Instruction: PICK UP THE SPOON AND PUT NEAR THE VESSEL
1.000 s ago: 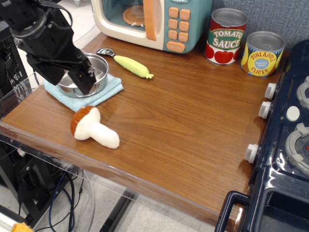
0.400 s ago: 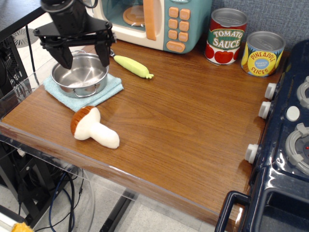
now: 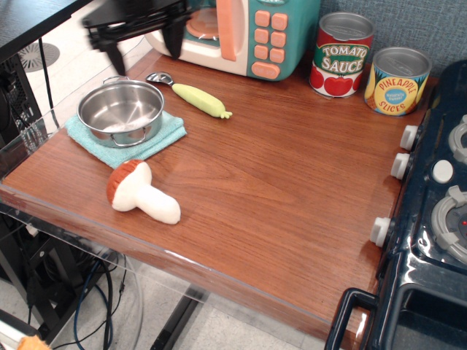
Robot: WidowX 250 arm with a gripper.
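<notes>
Next, my gripper takes hold of the spoon by its yellow-green handle [image 3: 198, 100] to move the spoon away from the vessel [image 3: 121, 112], toward the stove.
The spoon [image 3: 194, 96] lies on the wooden table at the back left, its small shiny bowl toward the left and its yellow-green handle pointing right. It lies just right of the vessel [image 3: 121, 112], a steel pot standing on a light blue cloth [image 3: 162, 135]. My gripper [image 3: 144, 51] is black and motion-blurred, high above the pot's far rim and left of the spoon's bowl. Its two fingers are spread wide and hold nothing.
A plush mushroom [image 3: 140, 191] lies near the front left edge. A toy microwave [image 3: 241, 33] stands at the back, with a tomato sauce can [image 3: 342, 55] and a pineapple can [image 3: 396, 81] to its right. A toy stove [image 3: 430, 204] fills the right side.
My gripper has moved from over the pot back toward the microwave. Its fingers stay spread. The spoon, pot and mushroom have not moved.
</notes>
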